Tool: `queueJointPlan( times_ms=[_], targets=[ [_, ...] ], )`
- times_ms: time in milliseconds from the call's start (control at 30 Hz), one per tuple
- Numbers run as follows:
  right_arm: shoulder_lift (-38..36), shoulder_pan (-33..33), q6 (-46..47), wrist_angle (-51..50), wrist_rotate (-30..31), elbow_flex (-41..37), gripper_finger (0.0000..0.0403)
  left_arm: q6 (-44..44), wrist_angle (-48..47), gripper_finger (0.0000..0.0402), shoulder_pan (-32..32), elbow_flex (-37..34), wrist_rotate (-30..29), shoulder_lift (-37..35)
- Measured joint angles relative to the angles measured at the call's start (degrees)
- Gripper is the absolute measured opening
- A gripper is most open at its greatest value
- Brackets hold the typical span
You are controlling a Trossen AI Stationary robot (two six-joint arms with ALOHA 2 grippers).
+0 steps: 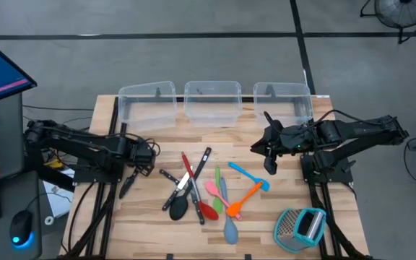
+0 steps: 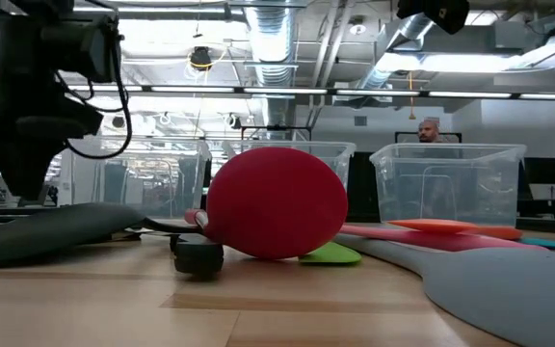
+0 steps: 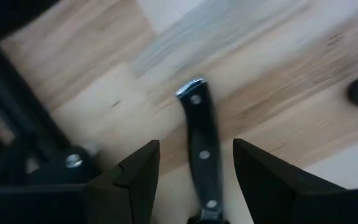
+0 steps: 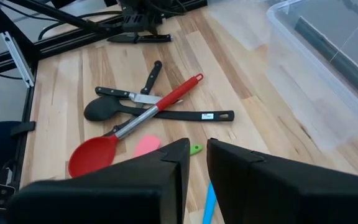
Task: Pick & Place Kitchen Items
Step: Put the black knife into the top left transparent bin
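Note:
My left gripper lowers to the handle next, before it closes on it. My fingers are still above the black knife handle (image 3: 202, 152), so closing now would miss.
My left gripper (image 3: 196, 144) is open at the table's left, its fingers on either side of a black-handled knife (image 3: 202, 152) that lies flat on the wood; it also shows in the high view (image 1: 126, 186). I see no touch. My right gripper (image 4: 197, 148) hangs part open and empty above the table's right half (image 1: 269, 163), over the blue spatula (image 1: 250, 175). In the middle lie the red spoon (image 1: 197, 193), black spoon (image 1: 179, 209), two more knives (image 1: 170, 178), and pink (image 1: 213, 189), green (image 1: 217, 203), orange (image 1: 245, 196) and grey-blue (image 1: 230, 227) spatulas.
Three clear plastic bins (image 1: 147, 101), (image 1: 212, 100), (image 1: 283, 100) stand in a row along the far edge. The teal-framed grater (image 1: 300, 227) lies at the near right corner. Bare wood shows between the bins and the utensils (image 1: 215, 141). A person's head (image 2: 430, 128) shows behind the bins.

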Motion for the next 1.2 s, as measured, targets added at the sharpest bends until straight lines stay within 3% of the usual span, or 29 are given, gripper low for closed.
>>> queueJointPlan(
  times_ms=[167, 933, 1200],
  targets=[
    [0.0, 0.0, 0.04, 0.0, -0.02, 0.0, 0.0054, 0.89, 5.71, 0.0187, 0.0, -1.94, 1.67, -0.02],
    [0.0, 0.0, 0.04, -0.38, -0.13, 0.0, 0.0054, 1.03, 11.64, 0.0186, 0.04, -7.39, 7.17, 5.37],
    [0.0, 0.0, 0.04, -0.46, -0.24, 0.0, 0.0054, 0.95, 12.06, 0.0132, 0.0, -8.45, 7.95, 3.32]
  ],
)
